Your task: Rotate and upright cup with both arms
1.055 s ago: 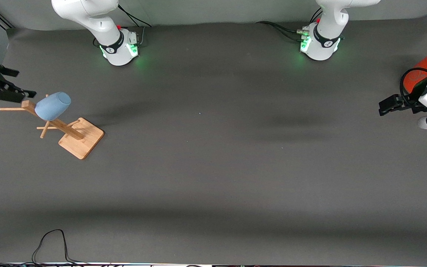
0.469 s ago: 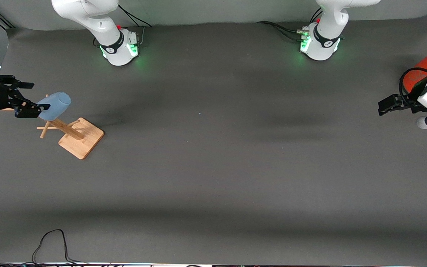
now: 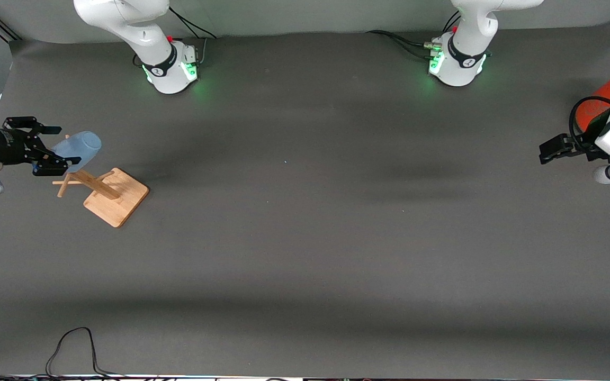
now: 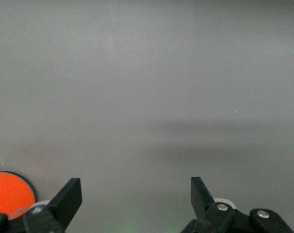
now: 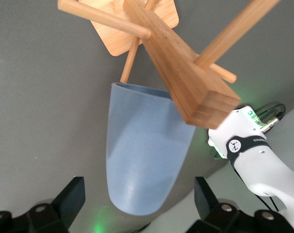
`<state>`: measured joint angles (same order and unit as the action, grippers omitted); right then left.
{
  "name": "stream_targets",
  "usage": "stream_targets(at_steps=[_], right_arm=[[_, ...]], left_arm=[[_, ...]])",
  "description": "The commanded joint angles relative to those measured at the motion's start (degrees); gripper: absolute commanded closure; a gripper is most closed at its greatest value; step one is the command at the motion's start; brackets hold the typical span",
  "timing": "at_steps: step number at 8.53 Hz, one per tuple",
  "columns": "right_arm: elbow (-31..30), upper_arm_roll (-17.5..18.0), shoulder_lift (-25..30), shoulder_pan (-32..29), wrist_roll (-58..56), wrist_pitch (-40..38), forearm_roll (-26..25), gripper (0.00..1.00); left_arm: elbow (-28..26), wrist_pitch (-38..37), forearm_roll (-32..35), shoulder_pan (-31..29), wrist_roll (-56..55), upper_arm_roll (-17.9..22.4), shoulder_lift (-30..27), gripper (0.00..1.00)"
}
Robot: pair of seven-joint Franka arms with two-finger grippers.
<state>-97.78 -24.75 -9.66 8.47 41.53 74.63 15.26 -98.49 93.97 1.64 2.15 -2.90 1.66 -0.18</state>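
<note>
The light-blue cup's open rim (image 5: 142, 89) needs to stay free for turning the cup upright, so my right gripper will next grab the cup by its closed upper end (image 5: 137, 191).
The light-blue cup (image 3: 81, 147) hangs tilted on a peg of a wooden rack (image 3: 117, 197) at the right arm's end of the table. My right gripper (image 3: 61, 144) is open, close to the cup, one finger on each side of its upper part. In the right wrist view the cup (image 5: 144, 155) points its closed end between the open fingers of that gripper (image 5: 139, 194), without touching them. My left gripper (image 3: 546, 152) is open and empty beside the orange container (image 3: 599, 103) at the left arm's end; in its wrist view (image 4: 136, 187) it holds nothing.
The rack's post and pegs (image 5: 181, 73) stand close above the cup in the right wrist view. The orange container's top (image 4: 8, 194) shows beside one left finger. A black cable (image 3: 72, 344) lies at the table's edge nearest the front camera.
My right gripper has moved in toward the cup and lowered a good way, so its open fingers now straddle the cup. The left arm has hardly moved.
</note>
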Motion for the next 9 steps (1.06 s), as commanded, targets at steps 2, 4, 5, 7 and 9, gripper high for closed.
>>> stream_targets(at_steps=[2,4,5,7,9], right_arm=[[-3.37,-0.21,0.95,0.49,1.71,2.88,2.93,0.00],[-5.65,-0.21,1.30,0.58,1.89,4.54,3.28,0.00],[-6.80,-0.21,1.31,0.58,1.80,5.51,3.28,0.00],[-9.08,-0.21,1.74,0.67,1.80,7.53,3.28,0.00],[-9.18,-0.21,1.83,0.67,1.80,7.63,3.28,0.30]], left_arm=[[-1.27,0.68,0.82,0.05,-0.18,0.01,-0.26,0.00],[-0.92,1.91,0.73,-0.13,0.17,0.53,-1.13,0.00],[1.17,1.14,0.73,-0.13,-0.70,0.54,-1.14,0.00],[1.72,-0.36,-1.02,-1.26,-0.53,0.62,-1.58,0.00],[1.46,-0.46,-2.69,-0.93,-1.93,0.54,-0.61,0.00]])
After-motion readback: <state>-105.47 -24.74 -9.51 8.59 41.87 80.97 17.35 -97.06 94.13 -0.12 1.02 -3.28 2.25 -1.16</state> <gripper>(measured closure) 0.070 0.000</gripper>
